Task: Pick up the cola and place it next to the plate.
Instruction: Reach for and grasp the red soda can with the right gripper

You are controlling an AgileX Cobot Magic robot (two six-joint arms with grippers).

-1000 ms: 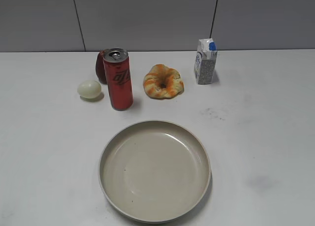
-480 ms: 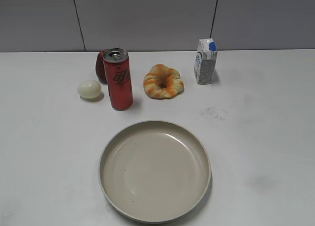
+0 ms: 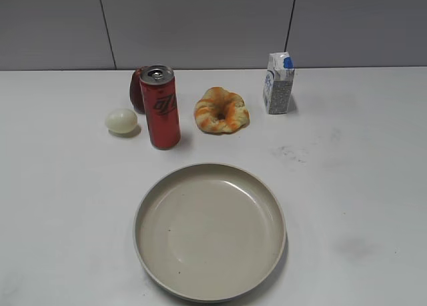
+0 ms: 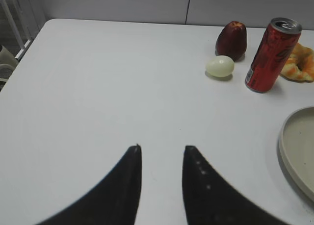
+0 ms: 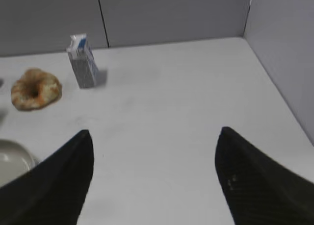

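Note:
The red cola can should go beside the plate, so next my right gripper needs to grip it by its upper part (image 3: pixel 159 93).
The cola (image 3: pixel 160 107), a tall slim red can with a silver top, stands upright behind the plate's left side; it also shows in the left wrist view (image 4: pixel 271 54). The plate (image 3: pixel 148 206), a large beige dish, lies at the front centre, and its rim shows in the left wrist view (image 4: pixel 287 151) and the right wrist view (image 5: pixel 24 159). Neither gripper shows in the exterior view. My left gripper (image 4: pixel 162 147) is open and empty over bare table, well left of the cola. My right gripper (image 5: pixel 154 132) is wide open and empty over the table's right part.
A pale egg (image 3: pixel 121 121) and a dark red fruit (image 3: pixel 137 89) sit left of and behind the cola. A ring-shaped bread (image 3: pixel 221 111) and a small milk carton (image 3: pixel 278 83) stand to the right. A wall panel (image 5: pixel 284 43) rises on the right.

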